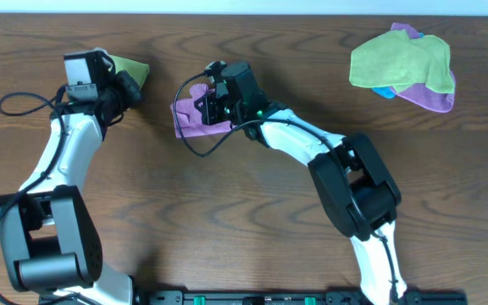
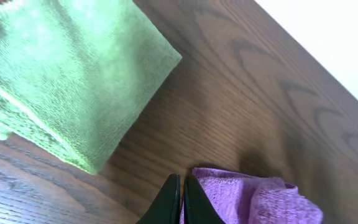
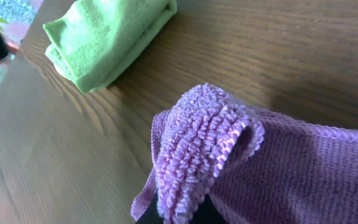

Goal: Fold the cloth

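The green cloth (image 1: 130,68) would stay if my left gripper, shut beside it, lifted now.
A purple cloth (image 1: 191,123) lies bunched on the wooden table near the middle. My right gripper (image 1: 210,106) is shut on a raised fold of it. In the right wrist view that thick purple fold (image 3: 204,143) stands up from between the fingers (image 3: 179,214). A folded green cloth (image 1: 130,68) lies at the far left. My left gripper (image 1: 132,89) is shut and empty just beside it. In the left wrist view the shut fingers (image 2: 182,190) sit between the green cloth (image 2: 73,74) and the purple cloth (image 2: 247,199).
A pile of loose cloths (image 1: 402,63), green on top of purple and blue, lies at the far right. The green folded cloth also shows in the right wrist view (image 3: 107,37). The table's far edge runs just behind the cloths.
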Tool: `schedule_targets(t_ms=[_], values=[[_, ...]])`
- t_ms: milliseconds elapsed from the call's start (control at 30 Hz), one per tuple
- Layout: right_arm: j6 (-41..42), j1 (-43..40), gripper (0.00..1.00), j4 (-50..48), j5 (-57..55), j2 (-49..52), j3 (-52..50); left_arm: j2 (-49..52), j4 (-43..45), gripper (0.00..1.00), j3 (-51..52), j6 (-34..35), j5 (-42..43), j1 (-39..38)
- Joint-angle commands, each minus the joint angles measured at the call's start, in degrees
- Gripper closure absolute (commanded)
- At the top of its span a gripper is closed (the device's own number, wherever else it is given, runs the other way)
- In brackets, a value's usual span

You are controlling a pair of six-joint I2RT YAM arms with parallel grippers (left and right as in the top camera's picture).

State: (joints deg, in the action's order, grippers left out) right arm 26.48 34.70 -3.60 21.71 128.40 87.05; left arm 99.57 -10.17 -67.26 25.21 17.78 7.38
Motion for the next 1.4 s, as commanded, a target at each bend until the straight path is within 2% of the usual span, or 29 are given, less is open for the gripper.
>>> schedule_targets(t_ms=[0,200,233,300,367,400,600,733,1067,1367], values=[[-0.8,0.8,0.99,0.4,-0.5,2.5,2.9,-2.0,-0.3,0.94,-1.3,-1.0,-0.4,0.8],[-0.9,1.4,0.99,2.2,-0.3,3.7,5.1,-2.6,-0.4,0.94,-1.3,-1.0,-0.4,1.4],[-1.3,1.5,0.95,2.2,-0.3,3.7,5.1,-2.6,-0.4,0.94,-1.3,-1.0,-0.4,1.4],[-2.5,1.8,0.68,2.1,0.5,3.6,5.1,-2.6,-0.4,0.94,-1.3,-1.0,-0.4,1.4],[-3.0,1.8,0.58,2.1,3.4,3.6,5.5,-2.6,-0.4,0.94,-1.3,-1.0,-0.4,1.4],[-3.0,1.9,0.5,2.1,5.3,3.6,5.8,-2.6,-0.4,0.94,-1.3,-1.0,-0.4,1.5],[-3.0,2.2,0.31,2.2,12.1,3.6,6.6,-2.7,-0.4,0.94,-1.3,-1.0,-0.4,2.1],[-2.9,2.5,0.27,2.0,14.0,3.6,6.7,-2.8,-0.3,0.94,-1.3,-1.0,-0.4,2.4],[-2.6,0.4,0.24,3.0,14.0,1.6,12.0,-2.8,-0.3,0.94,-1.3,-1.0,-0.4,2.5],[-7.6,-5.3,0.2,21.5,11.1,-0.1,14.8,-2.8,-0.3,0.94,-1.3,-1.0,-0.4,2.5]])
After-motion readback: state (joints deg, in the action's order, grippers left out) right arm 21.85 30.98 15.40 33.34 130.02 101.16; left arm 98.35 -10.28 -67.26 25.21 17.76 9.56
